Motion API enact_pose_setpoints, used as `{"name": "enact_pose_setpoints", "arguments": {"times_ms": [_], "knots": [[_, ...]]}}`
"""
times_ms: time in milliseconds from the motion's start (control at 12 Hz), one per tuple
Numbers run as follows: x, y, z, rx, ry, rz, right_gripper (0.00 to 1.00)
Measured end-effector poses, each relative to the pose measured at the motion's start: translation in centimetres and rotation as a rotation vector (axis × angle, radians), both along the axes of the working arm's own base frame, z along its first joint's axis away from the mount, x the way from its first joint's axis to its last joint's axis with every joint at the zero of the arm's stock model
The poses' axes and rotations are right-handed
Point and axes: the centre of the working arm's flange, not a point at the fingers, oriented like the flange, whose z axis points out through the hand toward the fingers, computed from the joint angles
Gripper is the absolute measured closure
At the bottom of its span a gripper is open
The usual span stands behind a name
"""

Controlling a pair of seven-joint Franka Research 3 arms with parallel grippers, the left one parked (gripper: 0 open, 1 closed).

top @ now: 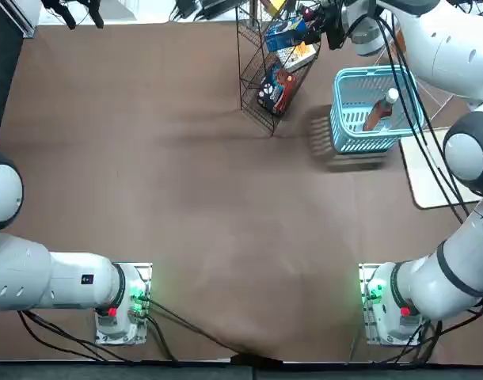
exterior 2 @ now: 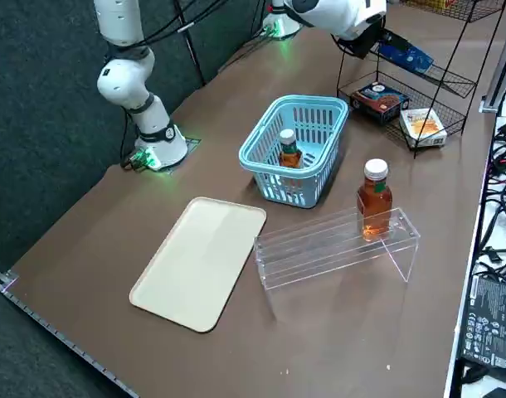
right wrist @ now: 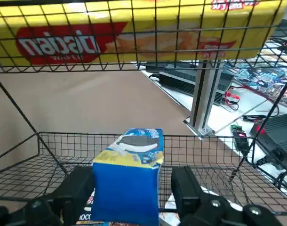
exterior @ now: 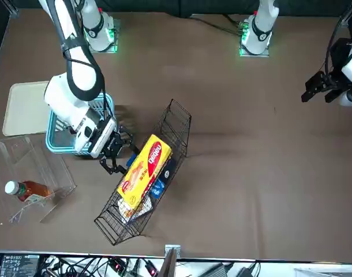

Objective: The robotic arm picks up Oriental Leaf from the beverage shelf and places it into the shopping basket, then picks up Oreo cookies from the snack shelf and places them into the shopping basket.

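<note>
I need to grab the Oreo pack by its plain blue end with my right gripper next. Then it can go into the shopping basket [exterior: 62, 140].
The blue Oreo cookies [right wrist: 129, 179] stand on a middle tier of the black wire snack shelf [top: 257, 79]. My right gripper [right wrist: 131, 181] reaches into the rack, open, with one finger on each side of the pack and a thin gap at one side. From the side, the gripper [exterior 2: 377, 37] meets the blue pack [exterior 2: 406, 56]. An Oriental Leaf bottle [top: 382, 111] leans inside the turquoise shopping basket [exterior 2: 261, 170]. A second amber bottle [exterior 2: 374, 199] stands on the clear beverage shelf [exterior 2: 319, 245].
A yellow wafer pack [right wrist: 134, 33] lies on the tier above the Oreo. A dark red-blue pack [exterior 2: 379, 97] and a yellow-white pack [exterior 2: 423, 124] sit on lower tiers. A beige tray [exterior 2: 199, 261] lies near the basket. The rack's wires surround the gripper closely.
</note>
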Motion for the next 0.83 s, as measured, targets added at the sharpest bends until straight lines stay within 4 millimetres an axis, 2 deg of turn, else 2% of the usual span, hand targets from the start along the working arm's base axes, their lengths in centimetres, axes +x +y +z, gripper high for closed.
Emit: {"name": "enact_pose_setpoints", "arguments": {"times_ms": [833], "knots": [[0.8, 1.1, -1.9, 0.005, 0.018, 0.003, 0.00]]}}
